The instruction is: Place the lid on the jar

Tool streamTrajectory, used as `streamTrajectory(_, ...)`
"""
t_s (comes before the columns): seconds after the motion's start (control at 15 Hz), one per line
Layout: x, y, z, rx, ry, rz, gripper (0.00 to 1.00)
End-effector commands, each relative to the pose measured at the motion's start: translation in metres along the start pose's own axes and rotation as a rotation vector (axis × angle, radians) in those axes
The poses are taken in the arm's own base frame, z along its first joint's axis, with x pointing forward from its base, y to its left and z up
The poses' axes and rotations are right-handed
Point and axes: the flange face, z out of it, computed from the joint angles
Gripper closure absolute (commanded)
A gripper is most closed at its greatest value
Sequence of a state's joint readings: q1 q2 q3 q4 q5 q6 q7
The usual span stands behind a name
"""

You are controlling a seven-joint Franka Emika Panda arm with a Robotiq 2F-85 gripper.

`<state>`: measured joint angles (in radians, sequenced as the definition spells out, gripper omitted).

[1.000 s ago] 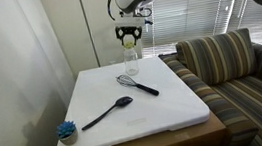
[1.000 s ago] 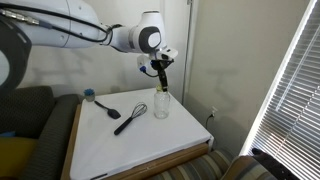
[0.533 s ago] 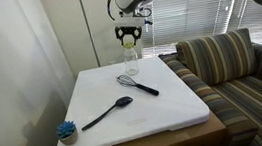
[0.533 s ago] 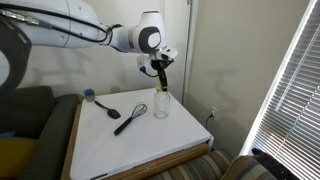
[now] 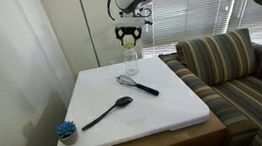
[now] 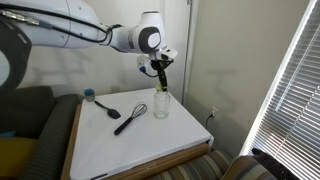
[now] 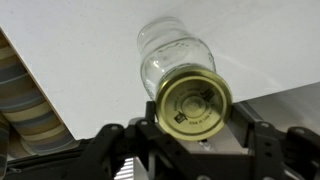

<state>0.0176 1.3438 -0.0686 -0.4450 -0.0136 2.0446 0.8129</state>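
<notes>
The yellow-gold lid (image 7: 192, 102) lies flat just above the upright jar's opening. It would land on the jar, so my gripper should open its fingers.
The clear glass jar (image 6: 161, 104) stands upright at the far edge of the white table; it also shows in an exterior view (image 5: 130, 53) and in the wrist view (image 7: 170, 55). My gripper (image 6: 160, 72) hangs just above the jar's mouth and is shut on the yellow-gold lid (image 7: 192, 102), held flat between the fingers. In the wrist view the lid covers the whole of the jar's mouth. In an exterior view the gripper (image 5: 128, 40) sits right over the jar.
A black-handled whisk (image 5: 137, 83), a black spoon (image 5: 109, 112) and a small potted blue succulent (image 5: 67, 130) lie on the white table (image 5: 166, 109). A striped sofa (image 5: 236, 65) stands beside it. A wall and window blinds are behind the jar.
</notes>
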Motion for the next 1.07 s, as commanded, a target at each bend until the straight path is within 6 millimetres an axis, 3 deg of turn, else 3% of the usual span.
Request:
streamTrajectory(0.0,0.002,0.002,0.001,0.016,-0.007,0.006,0.20)
streamTrajectory(0.13,0.002,0.002,0.001,0.015,-0.007,0.007,0.16)
streamTrajectory(0.27,0.002,0.002,0.001,0.016,-0.008,0.008,0.34)
streamTrajectory(0.47,0.003,0.002,0.001,0.018,-0.007,0.010,0.30)
streamTrajectory(0.73,0.003,0.002,0.000,0.021,-0.007,0.012,0.25)
streamTrajectory(0.87,0.004,0.001,-0.004,0.015,-0.008,0.006,0.14)
streamTrajectory(0.93,0.004,0.000,-0.006,0.016,-0.006,-0.003,0.02)
streamTrajectory(1.0,0.004,-0.001,-0.011,0.004,0.000,-0.008,0.00)
